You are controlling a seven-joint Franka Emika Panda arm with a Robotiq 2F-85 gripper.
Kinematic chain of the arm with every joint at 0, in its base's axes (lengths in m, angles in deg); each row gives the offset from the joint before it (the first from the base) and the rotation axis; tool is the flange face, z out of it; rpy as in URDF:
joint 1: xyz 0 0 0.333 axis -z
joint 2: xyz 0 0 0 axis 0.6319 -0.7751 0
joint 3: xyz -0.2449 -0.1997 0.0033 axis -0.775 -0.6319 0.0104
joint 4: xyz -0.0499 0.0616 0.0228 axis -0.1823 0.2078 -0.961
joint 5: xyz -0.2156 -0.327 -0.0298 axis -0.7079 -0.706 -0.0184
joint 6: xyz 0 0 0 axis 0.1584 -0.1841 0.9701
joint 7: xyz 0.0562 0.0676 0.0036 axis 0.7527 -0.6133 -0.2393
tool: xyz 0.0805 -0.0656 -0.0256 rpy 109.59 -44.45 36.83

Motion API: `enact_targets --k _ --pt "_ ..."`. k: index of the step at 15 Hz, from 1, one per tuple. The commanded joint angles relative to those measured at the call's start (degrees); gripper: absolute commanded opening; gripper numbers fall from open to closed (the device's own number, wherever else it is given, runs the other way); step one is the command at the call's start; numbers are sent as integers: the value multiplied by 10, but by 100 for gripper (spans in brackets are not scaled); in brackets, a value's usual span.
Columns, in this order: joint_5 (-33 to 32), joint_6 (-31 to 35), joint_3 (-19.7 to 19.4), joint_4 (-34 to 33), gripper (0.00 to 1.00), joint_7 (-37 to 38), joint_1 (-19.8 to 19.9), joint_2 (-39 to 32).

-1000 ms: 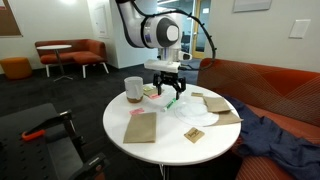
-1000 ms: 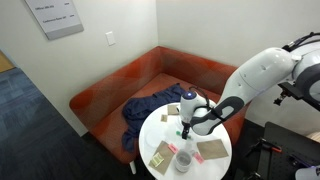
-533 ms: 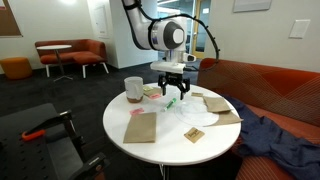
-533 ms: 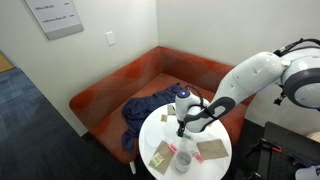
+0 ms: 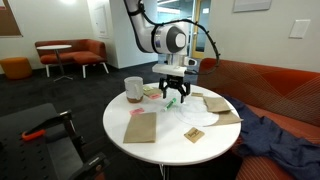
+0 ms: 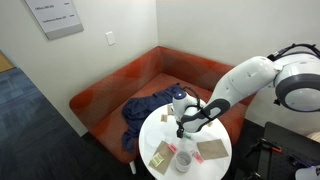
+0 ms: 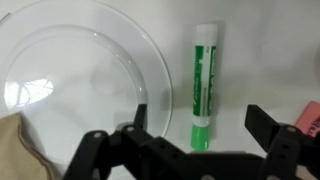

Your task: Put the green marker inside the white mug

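The green marker's end with the cap (image 7: 201,133) is midway between my gripper's open fingers, and both long sides are free. My gripper would hold it if it closed now, so it is time to close on it.
The green marker (image 7: 203,85) lies flat on the white table in the wrist view, just right of a clear round plate (image 7: 80,70). My gripper (image 7: 200,122) is open and hangs straight over the marker, with one finger (image 7: 140,118) on its left and the other finger (image 7: 262,125) on its right, neither touching it. In an exterior view the gripper (image 5: 176,99) hovers just above the table, right of the white mug (image 5: 133,89), which stands upright near the table's edge. In the other exterior view the gripper (image 6: 181,130) is over the table's middle, with the mug (image 6: 184,161) nearer the camera.
Brown paper pieces (image 5: 141,126) and small cards (image 5: 194,135) lie on the round white table (image 5: 120,140). A pink scrap (image 7: 310,115) lies right of the marker. A red couch with blue cloth (image 5: 270,135) stands beside the table.
My gripper has moved away from the mug and come down closer to the table, still open. The marker and mug have not moved.
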Motion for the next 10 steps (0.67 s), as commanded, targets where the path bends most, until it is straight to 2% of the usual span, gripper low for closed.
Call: enact_targets --k 1,2,3,5,10 --pt "-5 -28 -2 -28 100 -4 -4 -16" --pt "-5 -28 -2 -30 98 -4 -5 -18" --pt "-5 -29 -2 -33 74 -4 -5 -21" --pt "-5 -29 -1 -36 69 -4 -5 -25" --pt "-4 -31 -2 -40 31 -4 -5 -28"
